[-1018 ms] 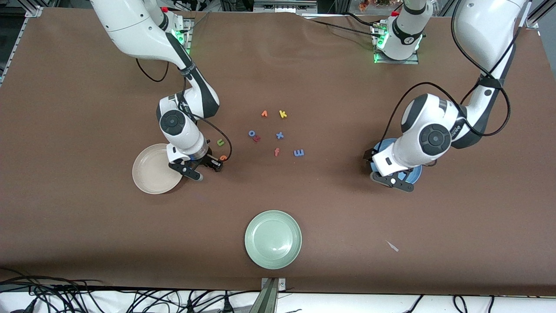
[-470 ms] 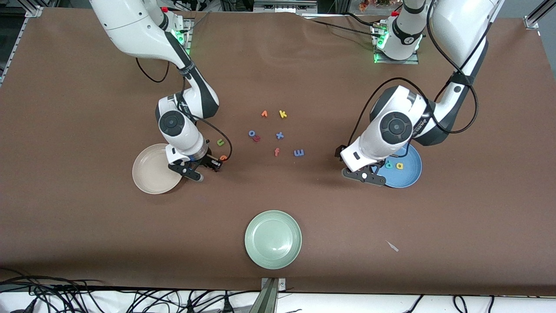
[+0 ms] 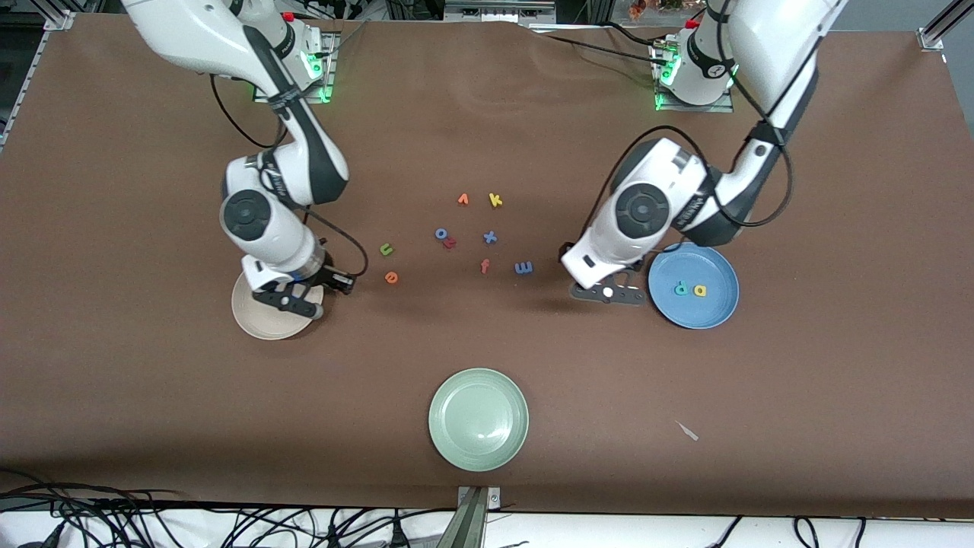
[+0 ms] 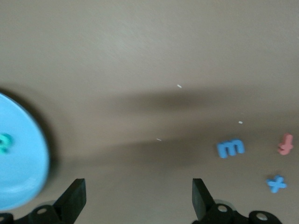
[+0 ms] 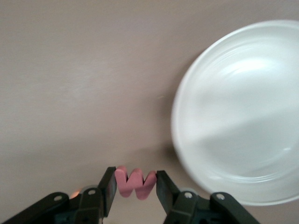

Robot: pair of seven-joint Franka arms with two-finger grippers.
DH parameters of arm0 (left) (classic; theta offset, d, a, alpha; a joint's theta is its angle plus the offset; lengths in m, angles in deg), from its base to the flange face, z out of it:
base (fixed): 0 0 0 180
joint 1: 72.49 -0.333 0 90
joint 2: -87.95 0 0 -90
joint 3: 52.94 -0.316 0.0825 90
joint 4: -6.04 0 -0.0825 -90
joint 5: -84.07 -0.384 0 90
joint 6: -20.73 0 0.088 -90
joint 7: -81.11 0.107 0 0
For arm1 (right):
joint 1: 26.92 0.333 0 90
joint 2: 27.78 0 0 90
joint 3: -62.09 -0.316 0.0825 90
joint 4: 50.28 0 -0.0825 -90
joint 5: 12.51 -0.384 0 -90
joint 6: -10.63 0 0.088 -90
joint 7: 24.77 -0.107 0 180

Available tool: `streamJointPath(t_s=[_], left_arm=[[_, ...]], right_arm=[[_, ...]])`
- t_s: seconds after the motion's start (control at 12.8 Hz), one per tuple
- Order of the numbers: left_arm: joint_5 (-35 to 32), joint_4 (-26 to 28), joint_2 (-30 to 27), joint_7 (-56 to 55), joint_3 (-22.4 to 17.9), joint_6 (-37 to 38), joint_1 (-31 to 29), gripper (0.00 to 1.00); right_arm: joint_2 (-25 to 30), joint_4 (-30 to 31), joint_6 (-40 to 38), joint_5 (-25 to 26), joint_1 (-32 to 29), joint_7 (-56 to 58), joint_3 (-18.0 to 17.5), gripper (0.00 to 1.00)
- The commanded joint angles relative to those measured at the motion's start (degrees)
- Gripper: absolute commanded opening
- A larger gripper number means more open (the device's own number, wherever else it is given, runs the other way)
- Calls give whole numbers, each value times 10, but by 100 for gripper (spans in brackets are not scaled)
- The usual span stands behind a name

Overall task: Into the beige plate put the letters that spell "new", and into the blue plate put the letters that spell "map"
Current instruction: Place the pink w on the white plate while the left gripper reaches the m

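I need to move the pinkish-red w (image 5: pixel 135 183) over the plate with my right gripper before I let go of it, because it hangs short of the beige plate's rim (image 5: pixel 186 168).
My right gripper (image 3: pixel 318 294) hangs at the rim of the beige plate (image 3: pixel 259 320), shut on the pinkish-red w (image 5: pixel 135 183). In the right wrist view the w is over bare table just beside the beige plate (image 5: pixel 243 112). The green n (image 3: pixel 386 249) and orange e (image 3: pixel 391 278) lie on the table nearby. My left gripper (image 3: pixel 609 293) is open and holds nothing, over the table between the blue m (image 3: pixel 523 267) and the blue plate (image 3: pixel 711 312). The teal p (image 3: pixel 681 288) and yellow a (image 3: pixel 700 290) lie in that plate. The left wrist view shows the blue m (image 4: pixel 231 148) ahead.
A cluster of other letters lies mid-table: orange v (image 3: pixel 463 199), yellow k (image 3: pixel 495 200), blue o (image 3: pixel 440 234) with a red letter (image 3: pixel 450 243) against it, blue x (image 3: pixel 490 237), red f (image 3: pixel 485 266). A pale green plate (image 3: pixel 479 418) sits nearest the front camera.
My right gripper has carried the w from beside the orange e over to the beige plate's rim. My left gripper has swung off the blue plate toward the m, uncovering the p and a.
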State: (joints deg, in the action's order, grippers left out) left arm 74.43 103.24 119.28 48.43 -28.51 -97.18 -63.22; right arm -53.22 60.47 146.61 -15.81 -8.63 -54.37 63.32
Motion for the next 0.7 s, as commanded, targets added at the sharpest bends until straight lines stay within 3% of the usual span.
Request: streamJointPath(t_s=[0.0,0.16,0.23,0.39,0.55,0.63], left_arm=[[-19,-24,22,-46,-3,-26,16,100],[-13,-32,24,-44,-4,-33,10,100],[-12,-52,33,-47,-4,-33,10,100],[-12,-69,63,-59,-4,-36,22,100],[-15,-107,101,-76,-7,-36,49,100],[-15,-129,116,-87,-7,-36,56,100]], right_arm=[[19,24,-24,-2,-56,107,-5,29],[15,35,-12,-4,-66,139,3,39],[14,38,-7,-6,-66,138,4,54],[10,37,-7,-6,-66,132,3,67],[12,35,-12,-6,-63,92,-5,67],[12,33,-12,-6,-63,50,-27,67]])
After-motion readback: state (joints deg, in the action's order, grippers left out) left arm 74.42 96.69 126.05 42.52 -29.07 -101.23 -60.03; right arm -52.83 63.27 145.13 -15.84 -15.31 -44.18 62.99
